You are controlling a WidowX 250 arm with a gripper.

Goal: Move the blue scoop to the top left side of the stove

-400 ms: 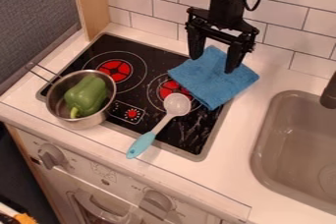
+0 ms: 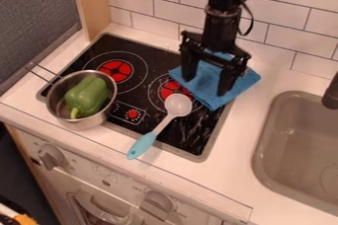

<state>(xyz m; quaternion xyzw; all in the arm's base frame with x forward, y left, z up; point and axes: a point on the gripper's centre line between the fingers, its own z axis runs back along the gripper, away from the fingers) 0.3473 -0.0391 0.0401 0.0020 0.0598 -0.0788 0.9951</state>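
Note:
My gripper grabs the blue scoop by its light blue handle next. Then it moves the scoop to the stove's corner behind the pot.
The open gripper (image 2: 206, 87) hangs over the blue cloth and the right rear part of the stove, its two fingers spread with nothing between them. In front of it lies the scoop (image 2: 160, 126), with a pale bowl on the right burner and a light blue handle that points toward the front edge and crosses onto the counter. The black stove (image 2: 155, 60) has red burners; its top left burner (image 2: 115, 71) is uncovered.
A metal pot (image 2: 109, 104) with a green pepper (image 2: 86, 95) in it stands on the stove's front left. The blue cloth (image 2: 226, 82) overlaps the stove's right rear corner. A sink (image 2: 267, 135) is at the right, a tiled wall behind.
The gripper has come down and slightly toward the front left, nearer the scoop. Its fingers are still apart. The scoop, pot and cloth have not moved.

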